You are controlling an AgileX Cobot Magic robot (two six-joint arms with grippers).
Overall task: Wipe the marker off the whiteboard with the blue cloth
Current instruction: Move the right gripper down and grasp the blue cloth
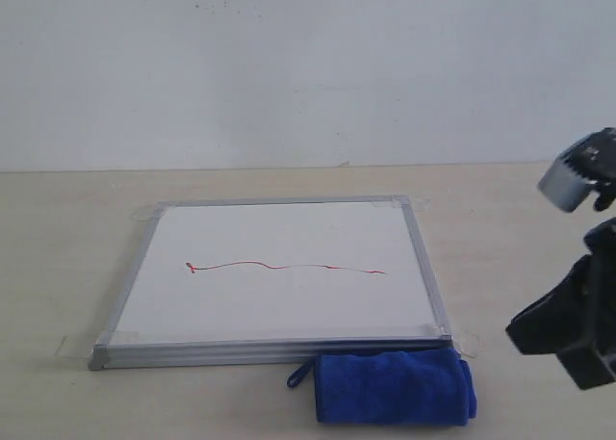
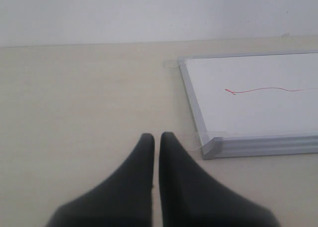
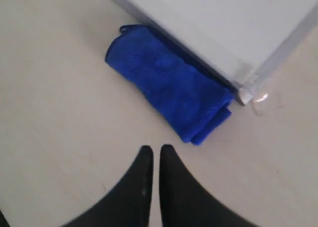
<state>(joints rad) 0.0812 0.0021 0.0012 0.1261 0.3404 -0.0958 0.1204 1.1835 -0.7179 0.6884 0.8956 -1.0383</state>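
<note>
Next, my right gripper takes hold of the blue cloth by its end (image 1: 443,387) opposite the loop, to wipe the red marker (image 1: 284,267) off the whiteboard.
The whiteboard (image 1: 279,310) lies flat on the table with its silver frame taped down at the corners. The marker (image 1: 289,266) is a thin wavy red line across its middle, with a squiggle at the left end. The blue cloth (image 1: 395,387) lies folded on the table against the board's near edge, towards its right corner. My right gripper (image 3: 156,148) is shut and empty, hovering above bare table a short way from the cloth (image 3: 169,83). My left gripper (image 2: 157,135) is shut and empty, well out in front of the board and out of the exterior view.
The tan table (image 1: 58,267) meets a plain white wall (image 1: 289,64) behind. Clear tape tabs (image 1: 72,347) stick out at the board's corners. My right arm (image 1: 577,315) rises at the right edge of the exterior view.
</note>
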